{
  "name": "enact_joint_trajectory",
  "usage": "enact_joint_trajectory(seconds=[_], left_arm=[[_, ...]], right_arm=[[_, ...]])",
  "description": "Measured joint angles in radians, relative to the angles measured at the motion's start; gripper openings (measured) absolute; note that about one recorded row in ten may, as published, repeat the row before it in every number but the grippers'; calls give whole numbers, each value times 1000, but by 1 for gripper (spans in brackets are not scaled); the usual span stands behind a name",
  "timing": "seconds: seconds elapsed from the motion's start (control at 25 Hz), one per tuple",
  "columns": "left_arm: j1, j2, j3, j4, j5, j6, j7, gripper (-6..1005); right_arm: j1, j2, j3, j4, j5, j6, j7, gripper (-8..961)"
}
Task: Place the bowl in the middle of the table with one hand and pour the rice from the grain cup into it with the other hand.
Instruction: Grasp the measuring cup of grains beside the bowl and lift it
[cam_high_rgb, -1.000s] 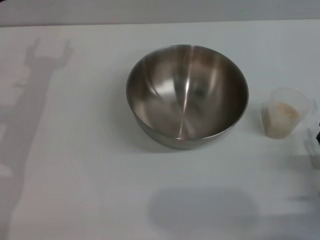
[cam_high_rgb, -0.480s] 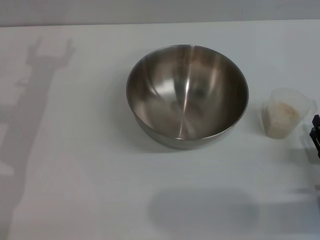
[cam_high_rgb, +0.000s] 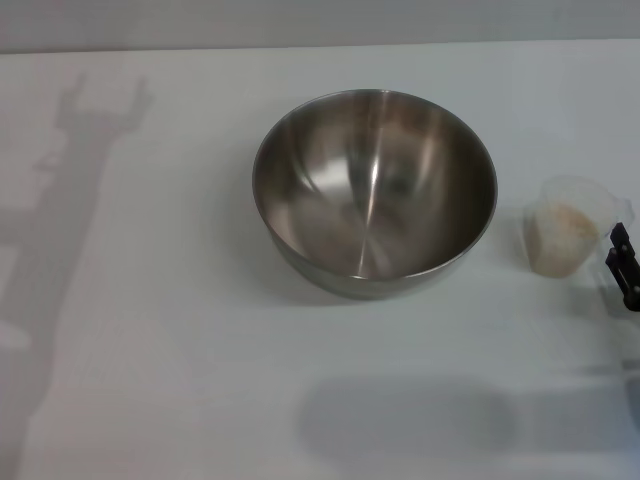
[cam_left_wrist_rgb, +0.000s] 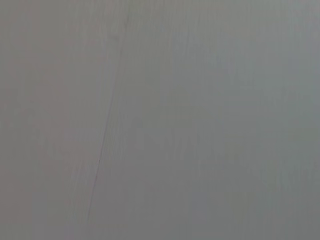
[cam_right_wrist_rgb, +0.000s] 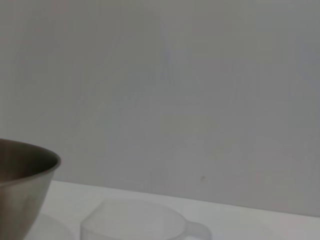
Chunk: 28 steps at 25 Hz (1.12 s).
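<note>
I need to move my right gripper forward before it closes on the grain cup's handle, because the gripper's fingers end at the handle's near edge.
The steel bowl (cam_high_rgb: 374, 190) stands empty in the middle of the white table (cam_high_rgb: 160, 330). The clear grain cup (cam_high_rgb: 572, 226) stands upright just right of it, with pale rice (cam_high_rgb: 562, 232) inside. My right gripper (cam_high_rgb: 623, 265) shows only as dark finger tips at the right edge, close to the cup's right side. The right wrist view shows the bowl's rim (cam_right_wrist_rgb: 25, 170) and the cup's rim with its handle (cam_right_wrist_rgb: 145, 225) close below. My left gripper is out of view; only its shadow lies on the table's left side.
A grey wall (cam_right_wrist_rgb: 175, 90) rises behind the table's far edge. A soft shadow (cam_high_rgb: 410, 415) lies on the table in front of the bowl. The left wrist view shows only a plain grey surface.
My right gripper has come into the head view from the right edge and moved left toward the grain cup. The bowl and cup have not moved.
</note>
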Motion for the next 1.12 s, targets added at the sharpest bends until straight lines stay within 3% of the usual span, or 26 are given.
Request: enact_joint_trajectory(seconds=[1.12], left_arm=[[8, -4, 8, -20, 0, 6, -3, 871]], right_arm=[[71, 1, 10, -47, 2, 35, 5, 684]])
